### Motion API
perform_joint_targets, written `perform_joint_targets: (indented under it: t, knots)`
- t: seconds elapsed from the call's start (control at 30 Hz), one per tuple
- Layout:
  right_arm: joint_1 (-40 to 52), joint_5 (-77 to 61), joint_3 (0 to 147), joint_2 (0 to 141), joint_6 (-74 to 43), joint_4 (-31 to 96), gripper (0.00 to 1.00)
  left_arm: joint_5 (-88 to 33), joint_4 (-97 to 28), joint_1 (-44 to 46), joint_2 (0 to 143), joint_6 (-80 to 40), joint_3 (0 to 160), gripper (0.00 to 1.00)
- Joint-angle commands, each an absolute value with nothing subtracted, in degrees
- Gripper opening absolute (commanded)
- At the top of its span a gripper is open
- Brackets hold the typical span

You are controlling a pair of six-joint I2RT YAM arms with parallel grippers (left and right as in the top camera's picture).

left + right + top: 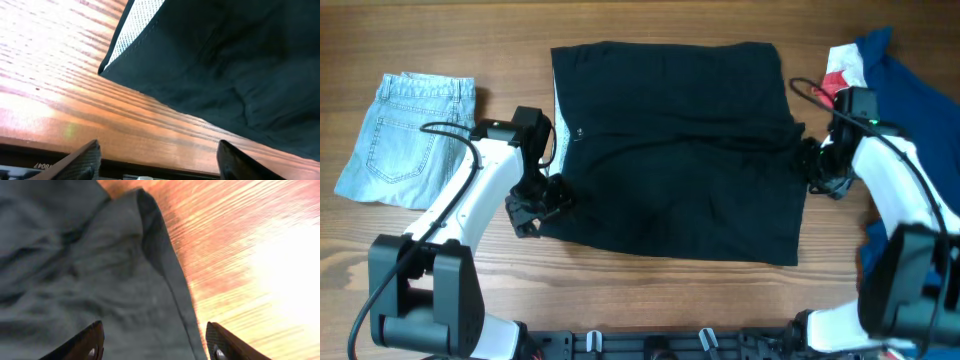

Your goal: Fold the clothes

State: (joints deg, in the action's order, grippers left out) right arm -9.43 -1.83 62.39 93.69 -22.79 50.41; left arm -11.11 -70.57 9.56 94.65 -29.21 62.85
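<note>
My left gripper is to grip the black garment next by its near corner beside the white dotted mesh lining. That is to straighten the garment for folding.
The black garment lies flat in the middle of the wooden table, with a strip of white dotted mesh lining at its left edge and a tiny white logo. My left gripper is open and empty beside the garment's lower left edge. In the left wrist view the garment and its mesh lining lie ahead of the open fingers. My right gripper is open at the garment's right edge. In the right wrist view its fingers straddle the garment's hem.
Light-blue denim shorts lie folded at the far left. A pile of navy, red and white garments sits at the far right, behind my right arm. The table's front edge is close to my left gripper.
</note>
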Motion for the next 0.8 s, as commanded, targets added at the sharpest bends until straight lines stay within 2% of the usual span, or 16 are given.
perform_joint_targets:
  t: [0.0, 0.27, 0.4, 0.5, 0.57, 0.63, 0.7, 0.77]
  knots:
    - [-9.2, -2.7, 64.4, 85.1, -21.0, 55.9, 0.67, -10.8, -70.9, 9.2, 94.8, -30.6, 59.7, 0.78]
    - [-9.2, -5.6, 64.4, 77.6, -19.8, 65.1, 0.67, -11.8, -49.1, 9.2, 94.8, -46.6, 46.3, 0.77]
    - [-9.2, -7.4, 64.3, 77.6, -19.5, 69.0, 0.67, -11.9, -42.6, 9.2, 94.8, -47.4, 45.1, 0.68]
    - [-9.2, -8.0, 63.4, 77.6, -19.5, 70.8, 0.68, -11.2, -41.3, 9.2, 94.8, -47.4, 45.1, 0.47]
    - [-9.2, -9.4, 62.5, 77.6, -19.5, 71.9, 0.68, -11.2, -41.2, 9.2, 94.8, -47.4, 45.1, 0.37]
    - [-9.2, -11.1, 61.1, 77.6, -19.5, 72.2, 0.69, -11.3, -41.9, 9.2, 94.8, -47.4, 45.1, 0.16]
    - [-9.2, -11.2, 59.6, 77.6, -19.7, 72.3, 0.72, -11.3, -43.5, 9.2, 94.8, -47.4, 45.1, 0.05]
    - [-9.2, -11.7, 57.8, 77.6, -19.8, 72.4, 0.73, -11.2, -45.3, 9.2, 94.8, -46.7, 45.1, 0.04]
